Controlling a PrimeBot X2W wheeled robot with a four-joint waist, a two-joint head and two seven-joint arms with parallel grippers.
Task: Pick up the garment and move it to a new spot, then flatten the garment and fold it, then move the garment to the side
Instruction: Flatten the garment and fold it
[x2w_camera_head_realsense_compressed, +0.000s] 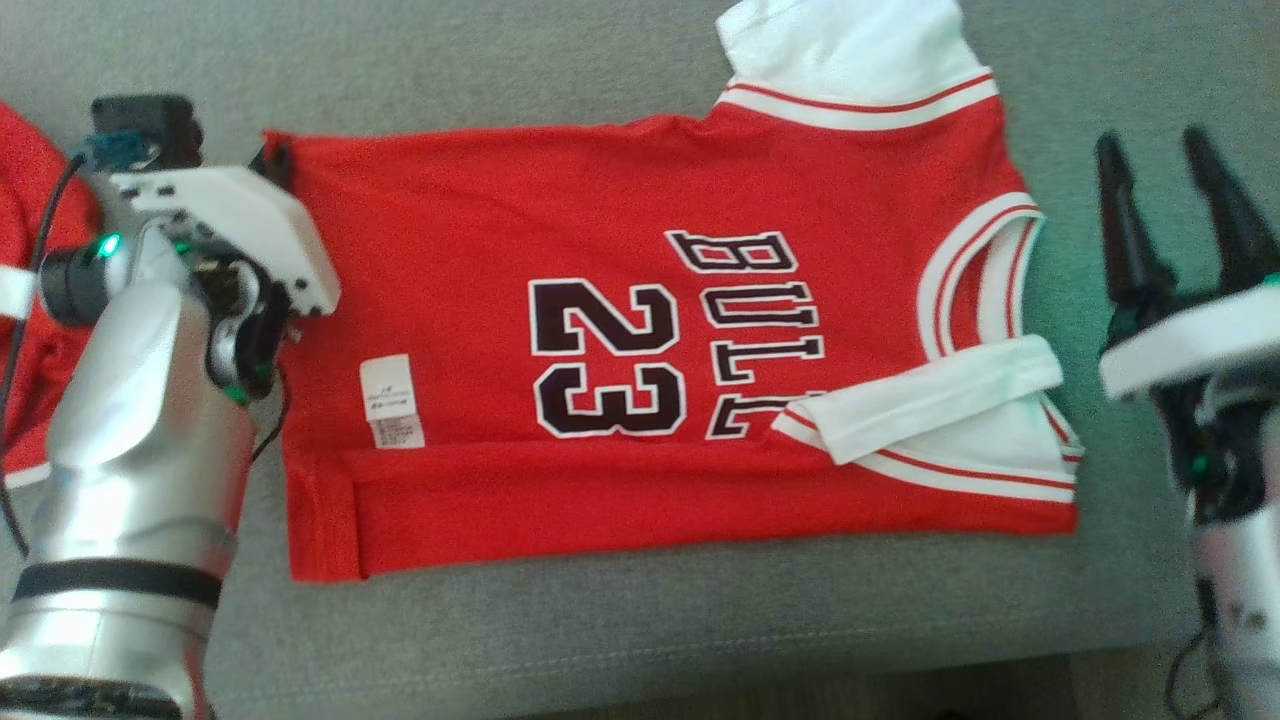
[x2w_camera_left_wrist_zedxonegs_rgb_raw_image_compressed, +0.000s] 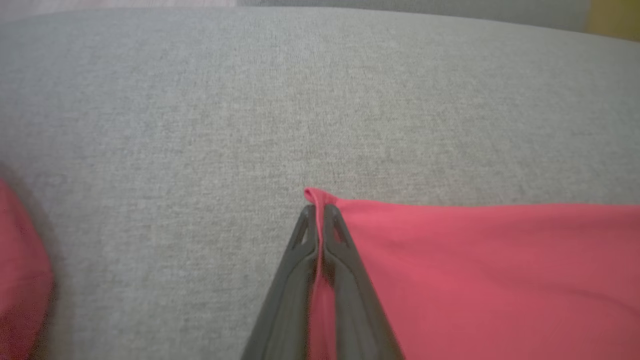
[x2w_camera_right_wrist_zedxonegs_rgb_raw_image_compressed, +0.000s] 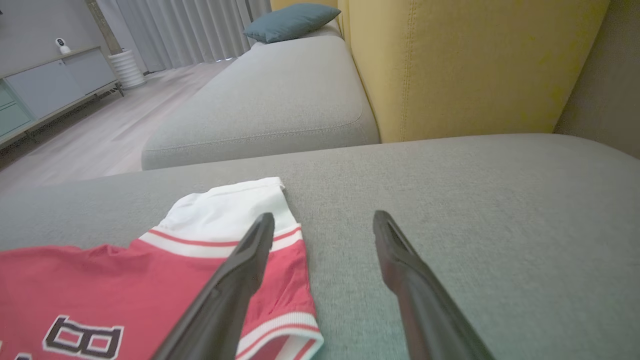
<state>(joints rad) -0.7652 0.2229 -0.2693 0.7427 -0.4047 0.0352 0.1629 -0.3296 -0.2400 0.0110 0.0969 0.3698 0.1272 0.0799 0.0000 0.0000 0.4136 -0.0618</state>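
The jersey's side still needs to be folded over the printed middle. My right gripper should next grab the upper white sleeve by its edge (x2w_camera_head_realsense_compressed: 957, 26) (x2w_camera_right_wrist_zedxonegs_rgb_raw_image_compressed: 273, 183) for that.
A red garment (x2w_camera_head_realsense_compressed: 480, 300), a jersey printed "BULLS 23" with white sleeves and trim, lies with its near side and near sleeve folded in over its front on the grey sofa cushion (x2w_camera_head_realsense_compressed: 650, 620). My left gripper (x2w_camera_head_realsense_compressed: 277, 165) is at the jersey's far left hem corner. In the left wrist view the left gripper (x2w_camera_left_wrist_zedxonegs_rgb_raw_image_compressed: 317, 206) is shut on that red corner (x2w_camera_left_wrist_zedxonegs_rgb_raw_image_compressed: 320, 196), and the cloth runs on between the fingers. My right gripper (x2w_camera_head_realsense_compressed: 1185, 190) stands open beside the collar end, right of the jersey. In the right wrist view the right gripper (x2w_camera_right_wrist_zedxonegs_rgb_raw_image_compressed: 324, 220) holds nothing, with the garment's white sleeve (x2w_camera_right_wrist_zedxonegs_rgb_raw_image_compressed: 225, 210) to its left.
Another red cloth (x2w_camera_head_realsense_compressed: 30, 250) lies at the cushion's left edge, also in the left wrist view (x2w_camera_left_wrist_zedxonegs_rgb_raw_image_compressed: 20, 280). A yellow backrest (x2w_camera_right_wrist_zedxonegs_rgb_raw_image_compressed: 475, 65) rises behind the cushion, with a second grey seat (x2w_camera_right_wrist_zedxonegs_rgb_raw_image_compressed: 270, 100) and a teal pillow (x2w_camera_right_wrist_zedxonegs_rgb_raw_image_compressed: 290, 20) beyond. The cushion's front edge (x2w_camera_head_realsense_compressed: 800, 675) is close to me.
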